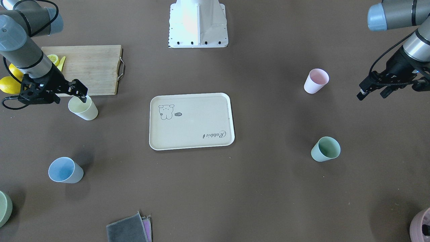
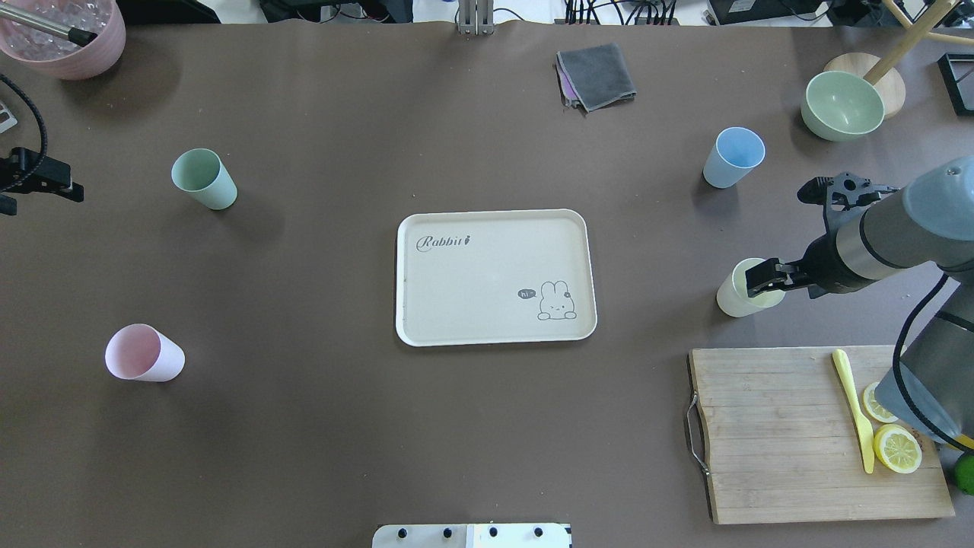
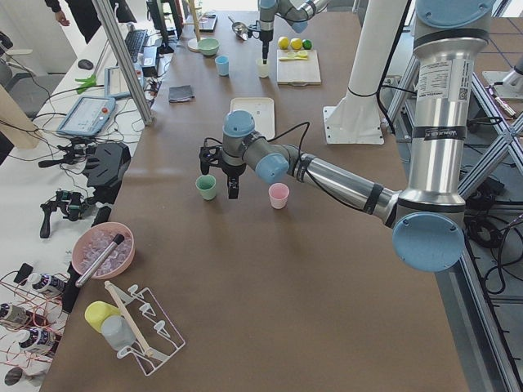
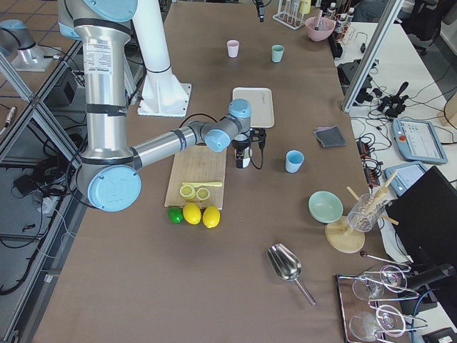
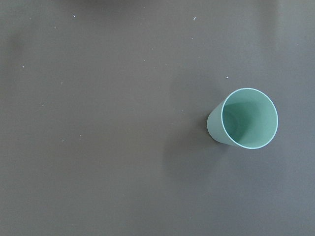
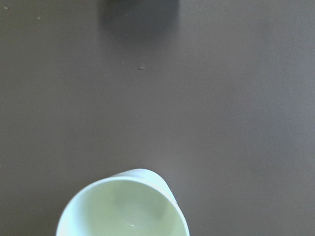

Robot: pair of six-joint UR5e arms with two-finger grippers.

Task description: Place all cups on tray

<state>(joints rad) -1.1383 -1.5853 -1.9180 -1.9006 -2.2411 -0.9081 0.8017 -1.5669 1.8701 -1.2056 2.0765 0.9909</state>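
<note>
My left gripper is to grip the pink cup next by its rim, so that the cup can be placed on the tray.
The cream tray lies mid-table with nothing on it. All four cups stand on the table. My right gripper is open at the pale yellow cup, its fingertips at the rim on the robot's side. The light blue cup stands beyond it. My left gripper is open and empty, held high over the table's left side. The mint green cup and the light pink cup stand on that side.
A wooden cutting board with a yellow knife and lemon slices lies near the right arm. A sage bowl, a grey cloth and a mauve pot sit along the far edge. The robot base stands behind the tray.
</note>
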